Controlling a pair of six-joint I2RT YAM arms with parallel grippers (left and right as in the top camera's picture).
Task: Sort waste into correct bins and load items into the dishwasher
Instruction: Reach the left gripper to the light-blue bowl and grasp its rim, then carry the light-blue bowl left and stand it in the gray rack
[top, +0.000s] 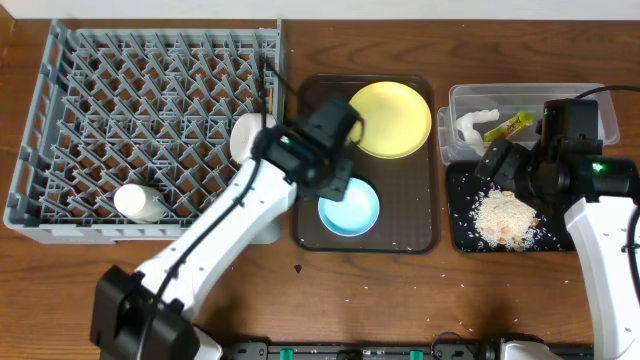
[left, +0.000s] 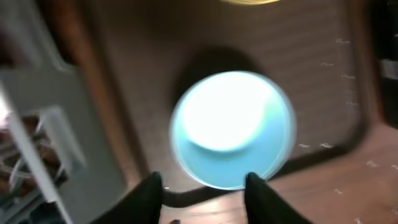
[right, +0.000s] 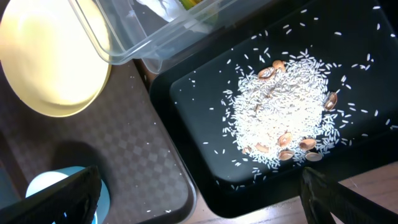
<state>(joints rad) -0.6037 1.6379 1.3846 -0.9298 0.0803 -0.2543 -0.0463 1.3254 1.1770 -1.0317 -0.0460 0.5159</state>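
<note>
I will load the light blue bowl tilted into the rack (top: 60, 120), so next I will grab its left rim with my left gripper. That leaves the bowl's base free.
The light blue bowl (top: 350, 208) sits upright on the dark brown serving tray (top: 420, 235), with the pale yellow plate (top: 390, 118) behind it. My left gripper (top: 338, 176) hovers open just above the blue bowl (left: 231, 127); its fingers (left: 204, 180) straddle the near rim, empty. My right gripper (top: 497, 165) is open wide and empty (right: 196, 182) over the black tray (top: 458, 225), which holds food scraps (top: 505, 218). The clear tub (top: 590, 95) holds the tissue (top: 472, 126) and wrapper (top: 508, 125). The grey rack (top: 60, 120) holds the white cup (top: 140, 202) and white bowl (top: 246, 135). I see no chopsticks.
Loose crumbs lie on the wooden table near the front right (top: 465, 322). The rack's grey wall (left: 62, 124) stands close to the left of the left gripper. The plate (right: 53, 56), tub (right: 124, 43) and black tray (right: 205, 124) sit close together.
</note>
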